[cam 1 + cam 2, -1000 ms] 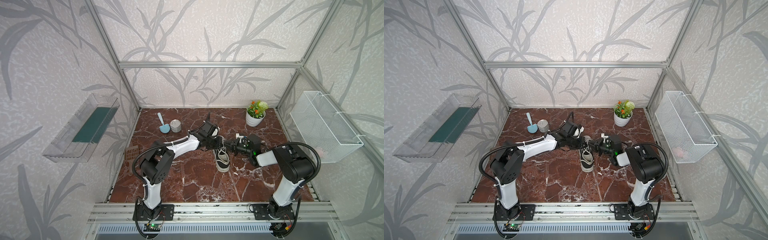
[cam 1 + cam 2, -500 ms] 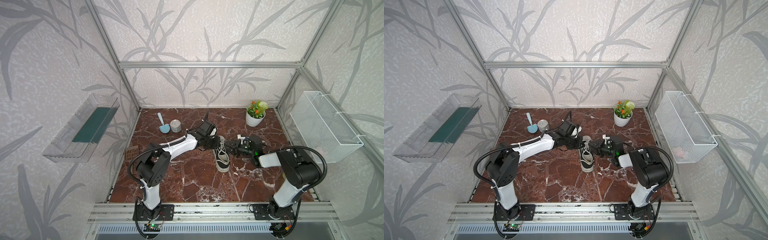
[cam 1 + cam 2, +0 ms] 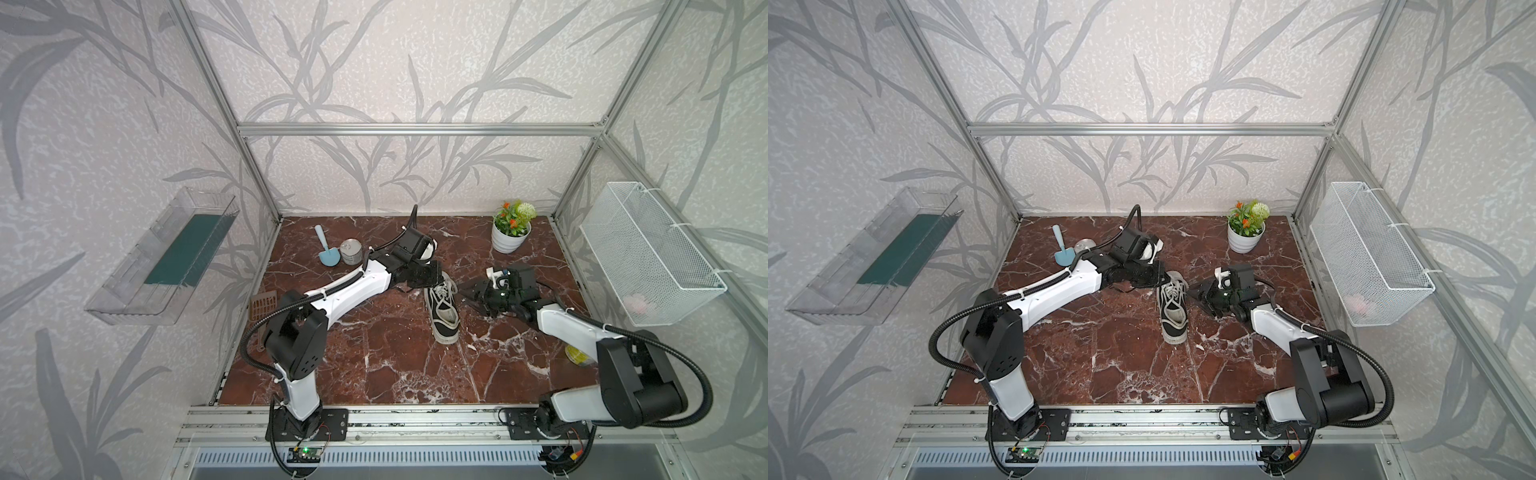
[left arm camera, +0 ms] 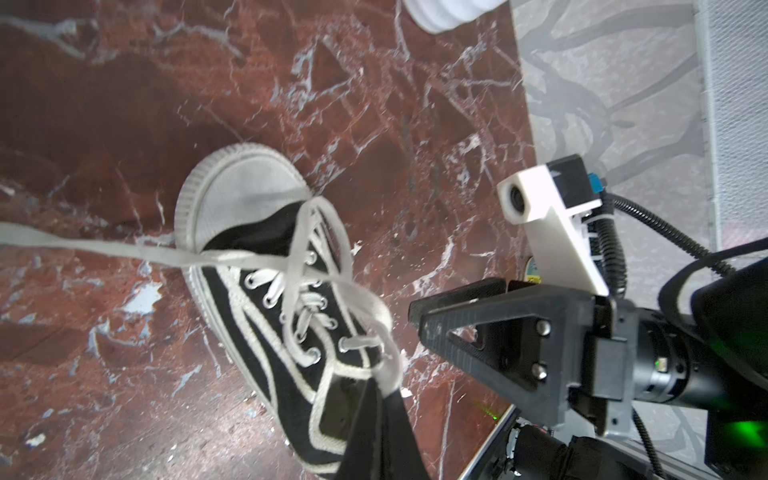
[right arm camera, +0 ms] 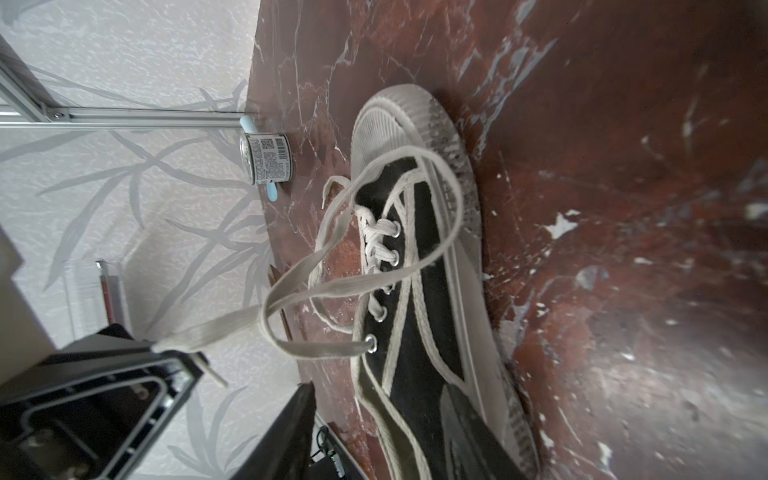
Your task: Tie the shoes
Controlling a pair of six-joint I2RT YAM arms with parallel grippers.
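Note:
Next, my right gripper grabs the white lace (image 3: 444, 281) (image 5: 232, 320) near its loose end, beside my left gripper. This leaves length to pull it tight for tying.
The shoe (image 3: 444, 309) (image 3: 1173, 309), black canvas with a white sole and toe cap (image 4: 245, 183), lies mid-floor with its toe toward the back. My left gripper (image 3: 432, 276) (image 3: 1156, 276) (image 4: 376, 386) is at the shoe's toe end, shut on a white lace (image 4: 382, 332) that rises from the eyelets. The lace (image 5: 232, 320) hangs in slack loops between the shoe (image 5: 415, 291) and that gripper. Another lace strand (image 4: 83, 247) trails off sideways. My right gripper (image 3: 467, 291) (image 3: 1196, 293) (image 5: 376, 388) is close to the shoe's right side, open and holding nothing.
A tin can (image 3: 350, 252) and a blue scoop (image 3: 326, 251) stand at the back left, a potted plant (image 3: 510, 235) at the back right. A wire basket (image 3: 648, 253) hangs on the right wall and a clear tray (image 3: 166, 257) on the left.
The right gripper's jaws have come apart and no longer pinch anything. The left gripper stays shut on the lace and has shifted slightly.

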